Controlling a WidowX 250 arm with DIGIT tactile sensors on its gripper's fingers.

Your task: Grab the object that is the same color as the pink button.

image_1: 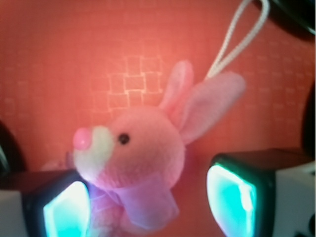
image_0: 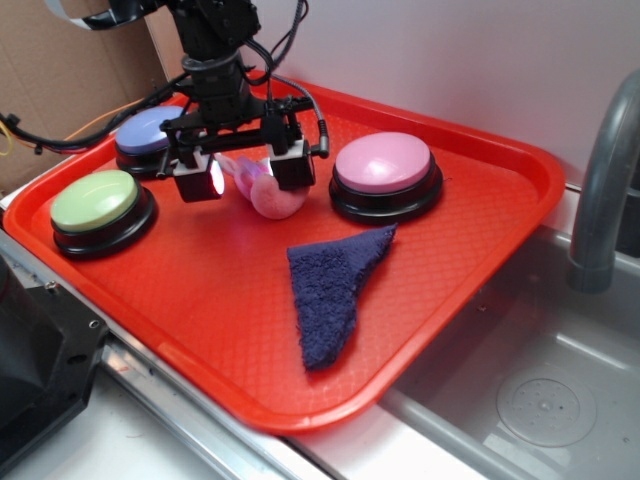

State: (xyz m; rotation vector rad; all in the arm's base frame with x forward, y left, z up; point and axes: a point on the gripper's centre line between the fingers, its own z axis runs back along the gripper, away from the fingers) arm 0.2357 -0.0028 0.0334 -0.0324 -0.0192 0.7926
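Note:
My gripper will next grab the plush toy's body at the lilac frill (image_0: 252, 178), to pick out the object that matches the pink button (image_0: 384, 164).
A small pink plush toy (image_0: 270, 192) with a white face, lilac frill and thin white loop string lies on the red tray (image_0: 450, 300), left of the pink button (image_0: 384, 164). In the wrist view the plush toy (image_1: 140, 155) fills the middle, ears pointing up right. My gripper (image_0: 245, 176) hangs low over it, open, with one glowing finger (image_1: 64, 207) touching its left side and the other finger (image_1: 232, 197) standing apart on its right. The gripper (image_1: 148, 207) has the toy's lower body between its pads.
A green-topped button (image_0: 97, 203) sits at the tray's left and a blue-purple-topped button (image_0: 148, 133) behind it. A dark blue cloth (image_0: 332, 285) lies in front of the pink button. A steel sink (image_0: 530, 400) and faucet (image_0: 600, 180) stand to the right.

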